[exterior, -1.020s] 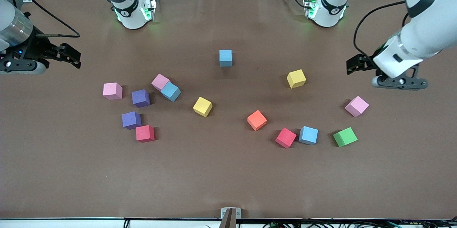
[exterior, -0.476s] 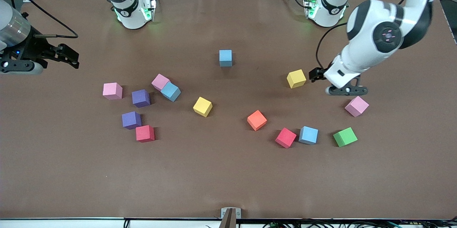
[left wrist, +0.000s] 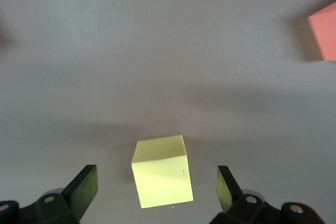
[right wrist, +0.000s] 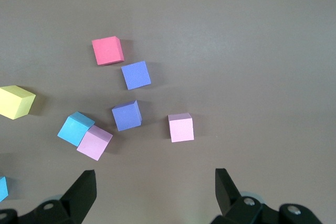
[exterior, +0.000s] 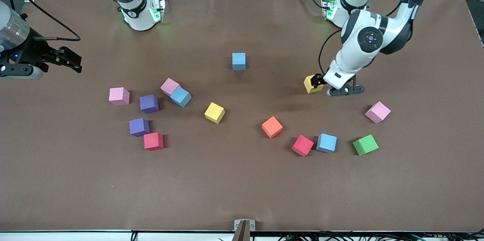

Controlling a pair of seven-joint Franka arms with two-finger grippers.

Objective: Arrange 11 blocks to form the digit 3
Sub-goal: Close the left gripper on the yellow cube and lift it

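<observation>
Next, my left gripper picks up the yellow block (exterior: 310,84) by its opposite sides to continue the digit 3 beside the lone blue block.
The blocks lie scattered on the brown table, and no digit 3 is in view. My left gripper (exterior: 317,81) stands open above a yellow block (exterior: 310,84), not yet down around it. In the left wrist view the yellow block (left wrist: 161,171) sits between the fingertips (left wrist: 86,184), untouched. Nearer the front camera lie orange (exterior: 272,127), red (exterior: 302,145), light blue (exterior: 326,142) and green (exterior: 365,144) blocks. Toward the right arm's end are a second yellow (exterior: 214,112), light blue (exterior: 180,96), two purple (exterior: 149,103) and red (exterior: 153,141). My right gripper (exterior: 70,61) waits open over that end.
Three pink cubes lie among the blocks: one (exterior: 377,112) close to the green block, two (exterior: 119,96) (exterior: 169,86) by the purple ones. A lone light blue block (exterior: 239,61) sits mid-table toward the robot bases. The wide strip of table nearest the front camera is bare brown.
My left arm swung in from its end of the table to above the yellow block, still open. The right gripper drifted slightly outward. No block moved.
</observation>
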